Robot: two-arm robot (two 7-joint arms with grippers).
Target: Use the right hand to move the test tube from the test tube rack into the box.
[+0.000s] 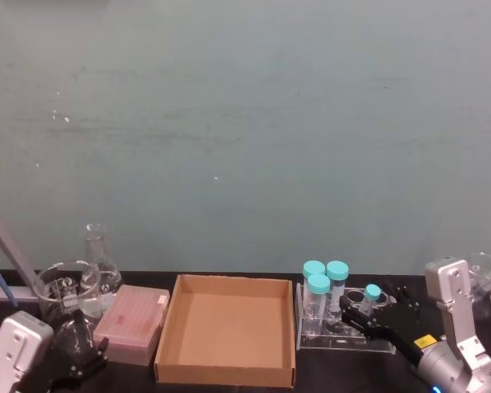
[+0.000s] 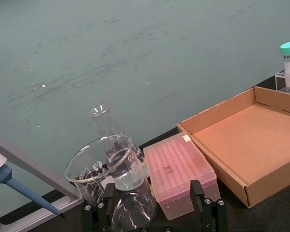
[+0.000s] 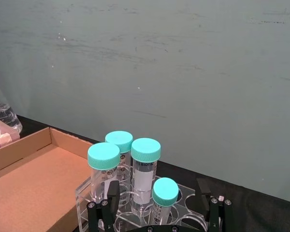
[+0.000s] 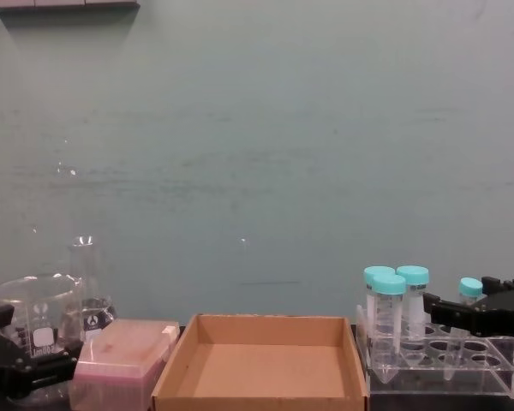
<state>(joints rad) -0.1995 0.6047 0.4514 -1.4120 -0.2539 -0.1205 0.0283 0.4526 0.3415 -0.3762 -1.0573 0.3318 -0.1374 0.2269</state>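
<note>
My right gripper should next hold the slim test tube by its teal-capped top (image 4: 470, 288), to move the tube from the rack into the box (image 4: 259, 368).
The slim test tube (image 3: 164, 194) with a small teal cap stands in the clear test tube rack (image 3: 89, 203), to the right of three wider teal-capped tubes (image 3: 145, 166). My right gripper (image 3: 157, 187) is open, one finger on each side of the slim tube, apart from it. In the head view the right gripper (image 1: 362, 311) reaches over the rack (image 1: 344, 337) to the test tube (image 1: 372, 293). The brown cardboard box (image 1: 229, 327) lies just left of the rack, with nothing in it. My left gripper (image 2: 152, 192) is parked open at the near left.
A pink translucent plastic box (image 1: 132, 323) sits left of the cardboard box. Left of it stands a glass beaker (image 1: 61, 286), with a conical flask (image 1: 98, 258) behind. The round base of the beaker shows between the left fingers. A pipette (image 2: 14, 183) hangs at the far left.
</note>
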